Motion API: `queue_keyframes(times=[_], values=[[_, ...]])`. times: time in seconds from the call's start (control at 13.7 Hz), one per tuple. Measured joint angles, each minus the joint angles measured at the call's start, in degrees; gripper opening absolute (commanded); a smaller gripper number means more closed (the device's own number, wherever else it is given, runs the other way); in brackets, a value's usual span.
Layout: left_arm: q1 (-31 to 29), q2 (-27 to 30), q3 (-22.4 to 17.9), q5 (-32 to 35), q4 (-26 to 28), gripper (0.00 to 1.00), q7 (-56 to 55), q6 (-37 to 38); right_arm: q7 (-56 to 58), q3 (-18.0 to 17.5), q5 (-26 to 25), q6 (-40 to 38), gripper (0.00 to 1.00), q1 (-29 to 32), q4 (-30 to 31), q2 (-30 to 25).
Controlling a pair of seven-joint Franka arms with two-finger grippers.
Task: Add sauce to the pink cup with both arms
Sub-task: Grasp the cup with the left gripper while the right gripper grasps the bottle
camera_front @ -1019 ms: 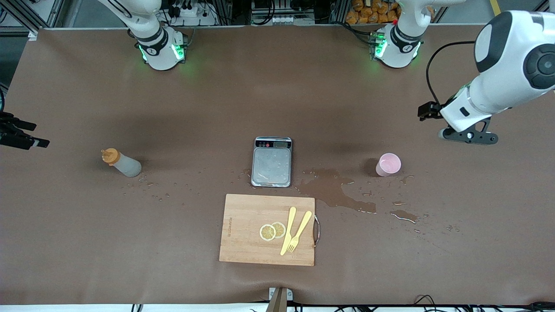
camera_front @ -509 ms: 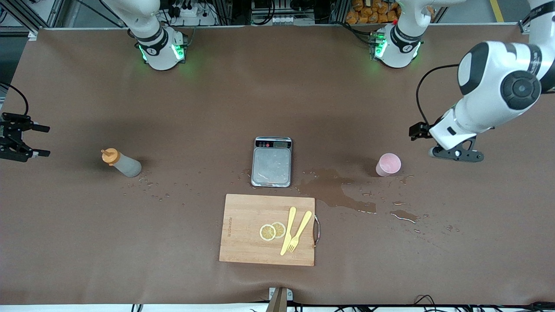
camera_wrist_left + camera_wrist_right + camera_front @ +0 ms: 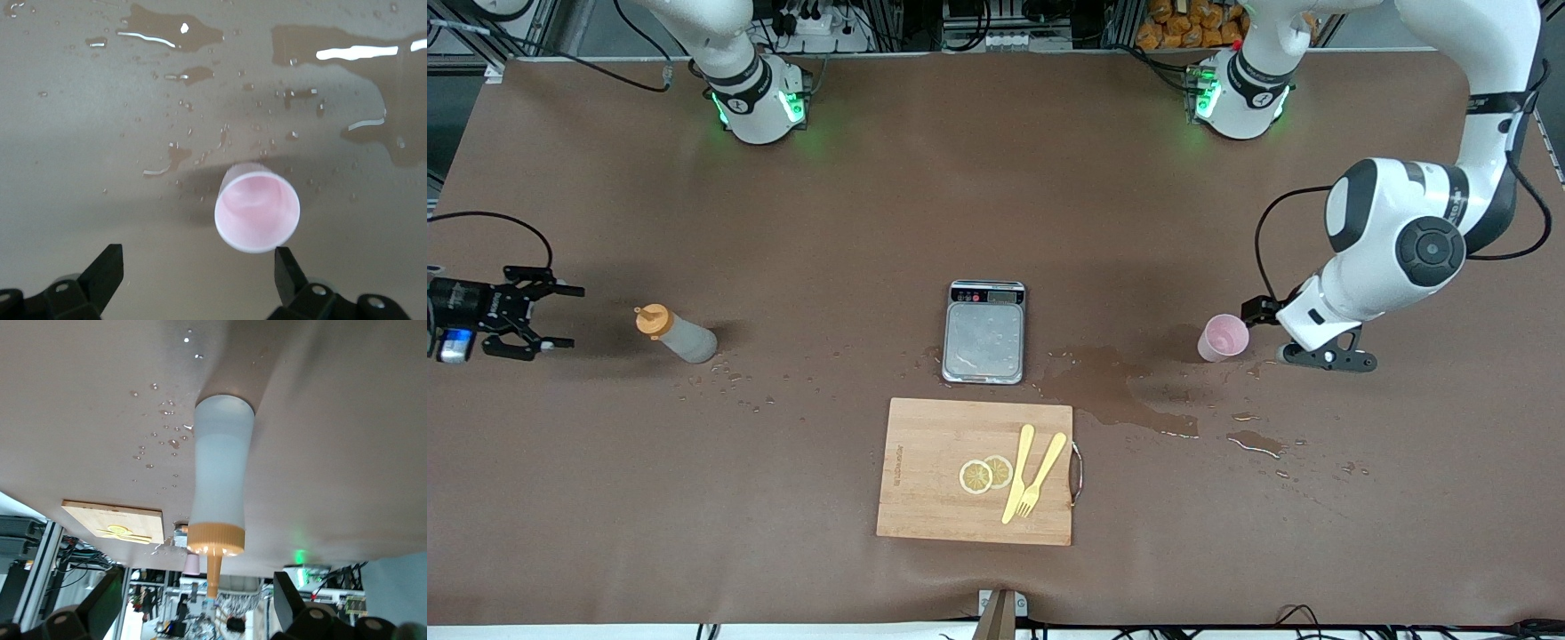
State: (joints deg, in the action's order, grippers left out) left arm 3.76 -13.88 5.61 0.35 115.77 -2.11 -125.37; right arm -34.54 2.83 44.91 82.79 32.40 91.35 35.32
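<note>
The pink cup should come over for sauce. The cup should next be held by its rim [image 3: 1229, 320] [image 3: 257, 249] with my left gripper.
The sauce bottle [image 3: 679, 336], translucent grey-white with an orange nozzle cap, stands upright toward the right arm's end of the table. My right gripper [image 3: 560, 316] is beside it, about level with its top, open and a short gap away. In the right wrist view the bottle [image 3: 220, 473] fills the middle ahead of the open right gripper [image 3: 200, 593]. The pink cup [image 3: 1223, 337] stands upright toward the left arm's end. My left gripper [image 3: 1260, 316] is right beside it, open. In the left wrist view the cup [image 3: 257, 217] sits just ahead of the left gripper [image 3: 199, 267], close to one fingertip [image 3: 288, 263].
A steel-topped scale [image 3: 984, 332] sits mid-table. A wooden cutting board [image 3: 925, 498], nearer the camera, carries lemon slices [image 3: 985, 474] and a yellow fork and knife [image 3: 1034, 476]. A wet puddle [image 3: 1112, 391] spreads between scale and cup. Droplets [image 3: 729, 382] lie by the bottle.
The left arm has swung down and in until its gripper is beside the pink cup. The right gripper has moved in from the table's edge toward the bottle. Both stayed open.
</note>
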Motion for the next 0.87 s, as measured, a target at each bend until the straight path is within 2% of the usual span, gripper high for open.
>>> queue_keyframes(times=[0.22,0.87], values=[[0.2,-2.7,0.4,0.0,0.6,1.0,-1.4,-3.4,-1.3,0.0,1.7,-0.1,1.0,0.6,0.0,3.7],[0.2,-7.2,0.4,0.0,0.8,1.0,-1.5,-3.8,-1.3,0.0,5.6,-0.4,1.0,1.9,0.1,12.2]])
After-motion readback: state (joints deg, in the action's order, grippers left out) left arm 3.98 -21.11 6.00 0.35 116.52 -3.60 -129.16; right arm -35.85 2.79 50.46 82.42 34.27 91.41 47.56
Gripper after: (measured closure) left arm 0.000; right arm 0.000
